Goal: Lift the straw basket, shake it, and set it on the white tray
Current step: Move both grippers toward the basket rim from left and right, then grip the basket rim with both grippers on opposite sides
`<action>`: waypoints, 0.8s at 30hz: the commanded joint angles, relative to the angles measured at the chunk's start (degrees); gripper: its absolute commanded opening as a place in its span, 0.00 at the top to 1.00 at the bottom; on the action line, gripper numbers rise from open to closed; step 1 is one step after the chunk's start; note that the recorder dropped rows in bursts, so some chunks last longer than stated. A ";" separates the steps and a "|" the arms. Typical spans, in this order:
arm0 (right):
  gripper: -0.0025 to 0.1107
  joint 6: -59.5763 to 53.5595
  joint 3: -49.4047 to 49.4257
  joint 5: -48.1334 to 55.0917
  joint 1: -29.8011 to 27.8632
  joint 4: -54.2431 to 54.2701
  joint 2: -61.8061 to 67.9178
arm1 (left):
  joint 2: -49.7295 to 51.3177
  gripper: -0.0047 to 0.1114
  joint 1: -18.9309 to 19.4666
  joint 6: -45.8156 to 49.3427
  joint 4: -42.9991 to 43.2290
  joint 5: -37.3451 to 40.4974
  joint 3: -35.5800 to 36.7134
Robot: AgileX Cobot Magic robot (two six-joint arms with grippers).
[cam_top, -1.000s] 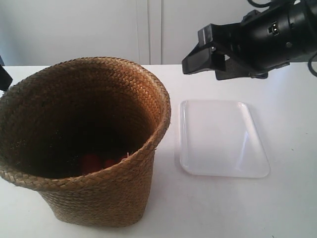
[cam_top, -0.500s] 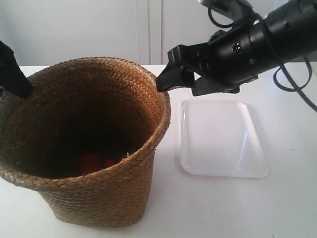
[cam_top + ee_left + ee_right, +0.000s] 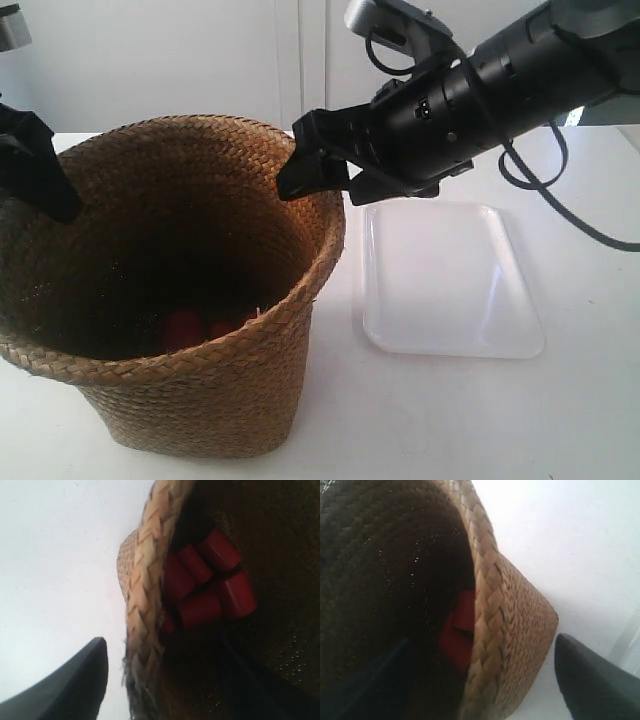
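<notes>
My left gripper's fingers reach only the top of the basket's braided rim, so it is too early to close on the straw basket [image 3: 210, 400]; lowering comes next.
The straw basket [image 3: 210, 400] stands upright on the white table, left of the white tray [image 3: 450, 285], which lies flat. The gripper [image 3: 312, 172] of the arm at the exterior view's right reaches over the basket's far right rim. The other arm's gripper [image 3: 45, 185] is at the left rim. In the left wrist view my left gripper [image 3: 162, 647] is open, with the braided rim [image 3: 145, 580] between its fingers. In the right wrist view my right gripper [image 3: 482, 642] is open and straddles the rim [image 3: 487, 605] the same way. On each, one finger is inside and one outside.
Red cylinders [image 3: 210, 590] lie on the basket's dark bottom, also visible as red pieces [image 3: 185, 328] in the exterior view. A white wall with cabinet seams rises behind the table. The black arm and its cables [image 3: 520, 80] hang above the tray's far side.
The arm at the exterior view's right has swung left and down from above the tray to the basket's rim. The arm at the left has come in over the left rim. Basket and tray have not moved.
</notes>
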 commanded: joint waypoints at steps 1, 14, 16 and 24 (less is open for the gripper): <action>0.34 3.25 -1.45 1.62 0.80 -0.92 1.84 | 1.85 0.39 -0.58 0.58 -1.50 4.20 0.49; 0.34 7.02 -5.84 8.23 1.96 -3.85 5.65 | 4.44 0.39 -4.86 0.69 0.88 4.05 0.49; 0.34 9.02 -7.05 8.70 2.41 -5.76 5.70 | 4.44 0.39 -4.86 0.35 1.37 4.05 0.49; 0.35 14.76 -9.53 13.03 4.41 -13.39 8.70 | 4.44 0.39 -4.86 0.28 2.28 4.05 0.49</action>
